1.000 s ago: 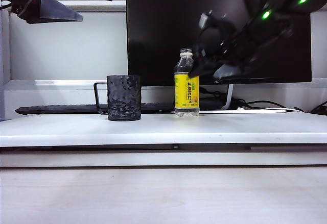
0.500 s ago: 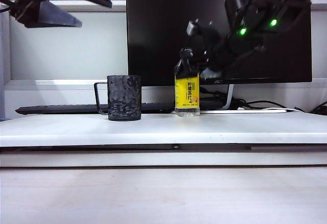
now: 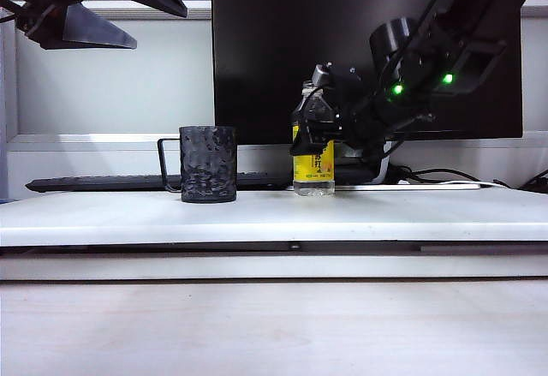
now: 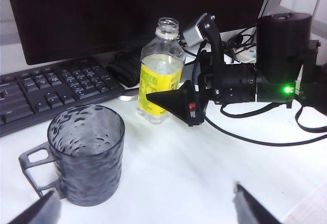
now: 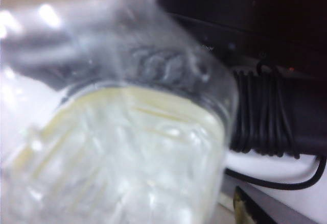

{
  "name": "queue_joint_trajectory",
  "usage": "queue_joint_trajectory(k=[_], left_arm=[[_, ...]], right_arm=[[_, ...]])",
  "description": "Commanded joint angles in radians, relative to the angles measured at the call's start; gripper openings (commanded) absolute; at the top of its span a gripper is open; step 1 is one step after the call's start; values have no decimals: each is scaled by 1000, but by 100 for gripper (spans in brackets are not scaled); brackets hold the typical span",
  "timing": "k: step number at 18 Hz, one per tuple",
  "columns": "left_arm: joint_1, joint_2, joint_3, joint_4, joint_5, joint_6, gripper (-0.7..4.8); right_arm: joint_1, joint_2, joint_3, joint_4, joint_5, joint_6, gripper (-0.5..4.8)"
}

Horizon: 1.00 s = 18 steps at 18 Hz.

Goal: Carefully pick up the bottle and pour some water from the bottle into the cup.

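I should pick up the bottle with my right gripper next by its yellow-labelled body [image 3: 314, 164]. That leaves the bottle's opening [image 3: 309, 86] free to pour water into the cup.
The clear bottle [image 3: 314, 173] with a yellow label stands capless on the white desk, and water [image 4: 162, 61] shows through it below the label. My right gripper [image 3: 310, 134] is open at label height, one finger [image 4: 172, 101] in front of the bottle and the other hidden behind it. In the right wrist view the bottle [image 5: 127, 147] is blurred and fills the space between the jaws. The black dimpled cup [image 3: 208, 164] stands to the bottle's left with its handle pointing away from it. My left gripper [image 3: 103, 3] hangs open, high above and to the left of the cup [image 4: 87, 155].
A black monitor [image 3: 360, 16] rises behind the bottle. A keyboard [image 4: 46, 91] lies behind the cup. Coiled black cables [image 5: 271, 112] and loose cords [image 4: 255, 137] lie to the right of the bottle. The desk's front edge [image 3: 274, 243] runs across the exterior view.
My right gripper has come down and to the left from in front of the monitor, and its open jaws now straddle the bottle. The left gripper has sunk slightly; the cup and bottle have stayed in place.
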Motion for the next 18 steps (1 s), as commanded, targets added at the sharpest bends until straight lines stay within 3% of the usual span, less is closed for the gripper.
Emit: queue_joint_trajectory(k=[1,7,10,11,13,18], left_arm=[[2,-3,2,-15,-2,4,479],[2,-3,2,-39,-2,4,479],[2,-3,2,-39,-2,3,479],[2,-3,2,-39,-2,3,479],[2,-3,2,-39,-2,3,479],[2,-3,2,-39,-2,3,479]], right_arm=[[11,-5,8,64,38,7,479],[15,-5,8,64,63,7,479],[15,-5,7,58,63,7,451],[15,-5,7,56,63,7,403],[15,-5,7,53,39,7,182],[15,-8,7,52,32,7,169]])
